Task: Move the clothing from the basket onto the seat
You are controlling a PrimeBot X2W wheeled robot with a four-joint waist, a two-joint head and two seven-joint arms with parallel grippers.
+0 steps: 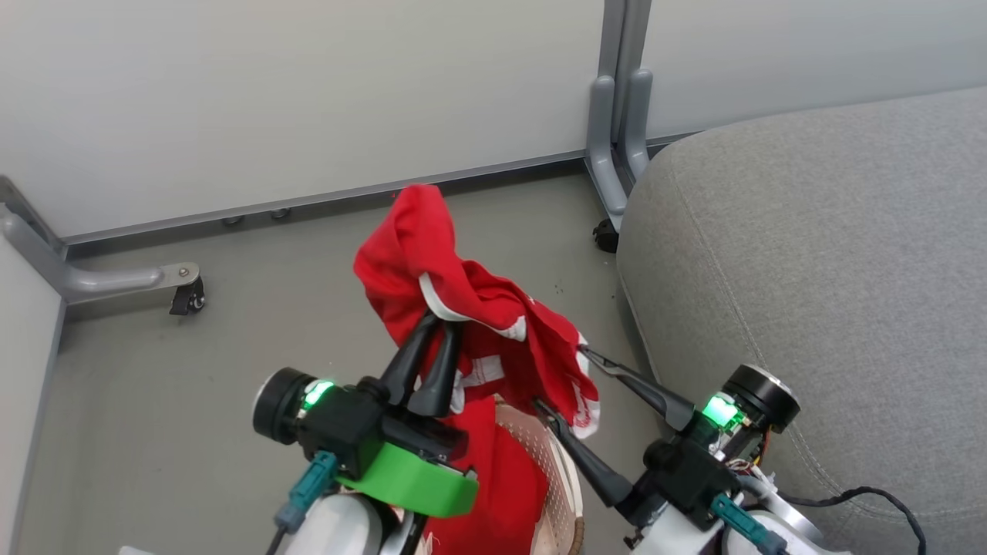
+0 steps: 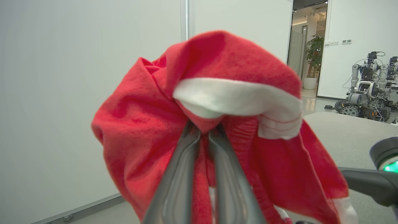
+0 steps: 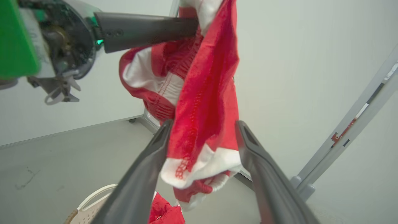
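The upper cloth [image 1: 444, 307] is bunched in the left gripper, so the robot's right gripper will next pinch the red clothing by its slack, white-trimmed hanging edge [image 1: 566, 378].
My left gripper [image 1: 443, 320] is shut on a bunch of red clothing [image 1: 432, 262] with white trim and holds it up above the basket [image 1: 551, 470]. From the left wrist, the closed fingers [image 2: 186, 161] pinch the fabric [image 2: 217, 62] under a white band. My right gripper [image 1: 559, 375] stands open, and the hanging edge of the clothing [image 3: 202, 93] drops between its fingers [image 3: 155, 149]. More red clothing [image 1: 493, 478] lies in the cream perforated basket [image 3: 90, 205]. The grey seat [image 1: 810, 254] is to the right.
White partition walls stand behind, on grey feet [image 1: 617, 154] with casters [image 1: 187, 297]. Grey floor lies between the basket and the walls. A black cable [image 1: 887, 493] runs over the seat's near corner. Other robots [image 2: 367, 93] are parked far off past the seat [image 2: 348, 130].
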